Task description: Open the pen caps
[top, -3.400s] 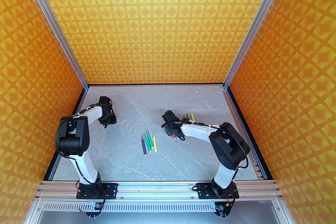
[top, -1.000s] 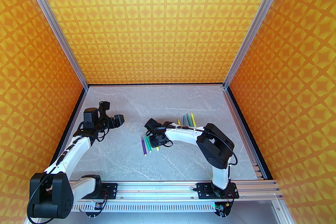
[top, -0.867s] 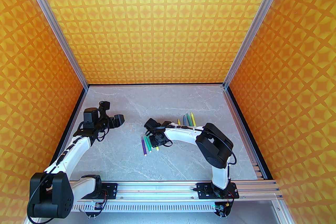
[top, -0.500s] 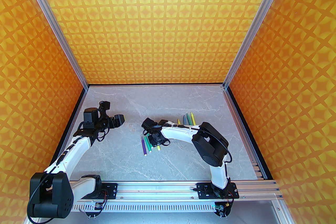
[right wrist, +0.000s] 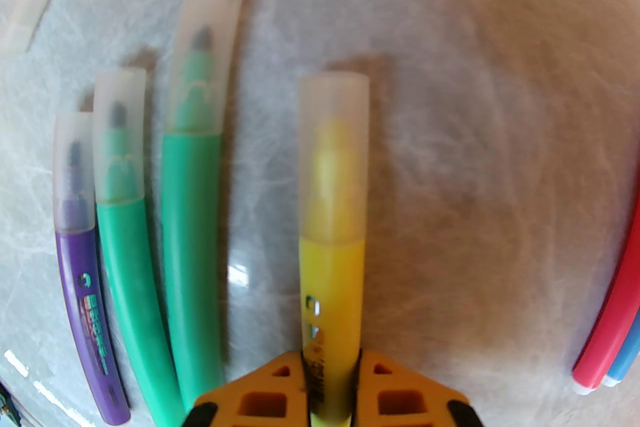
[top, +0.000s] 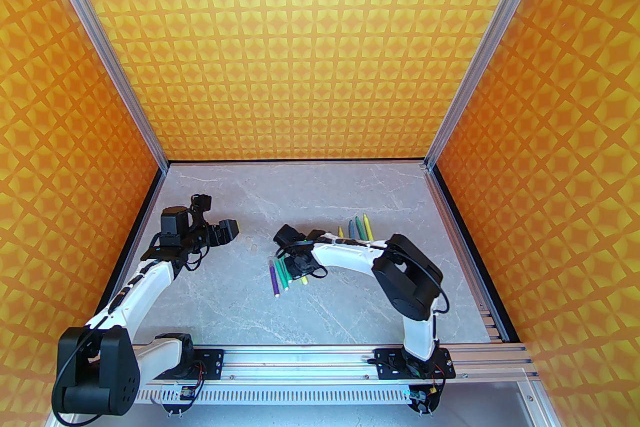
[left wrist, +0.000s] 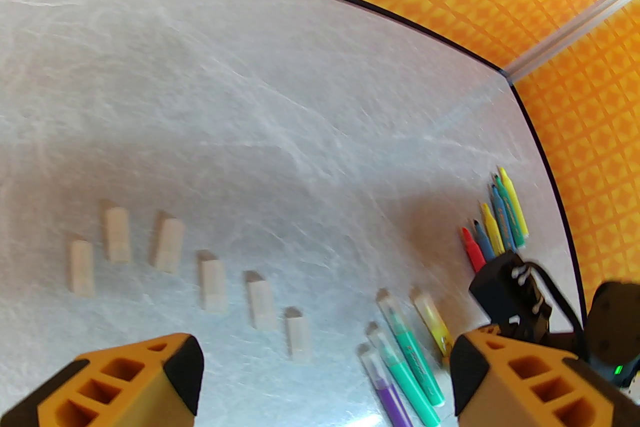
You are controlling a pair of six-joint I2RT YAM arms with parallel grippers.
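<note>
I should next take the yellow marker's translucent pen cap with my left gripper and leave the marker's body to my right gripper, to open the marker.
My right gripper point(right wrist: 330, 382) is shut on the barrel of a yellow marker point(right wrist: 331, 295), whose translucent pen cap point(right wrist: 334, 154) points away from the fingers. Left of it lie a purple marker point(right wrist: 87, 275) and two green markers point(right wrist: 190, 235), each capped. From above, the right gripper point(top: 297, 267) sits over this marker group point(top: 280, 275). Several loose pen caps point(left wrist: 215, 285) lie in a row on the table. My left gripper point(left wrist: 325, 385) hovers open near them, nothing between its fingers; from above, the left gripper point(top: 227, 232) is just left of the caps point(top: 251, 242).
Several uncapped markers point(top: 357, 227) in red, blue, yellow and green lie at the back right, behind the right arm. The grey marble table point(top: 225, 305) is walled by orange patterned panels point(top: 300, 39) on three sides.
The right gripper came down over the yellow marker and its jaws closed on the barrel. The left arm has swung its elbow back and stays open.
</note>
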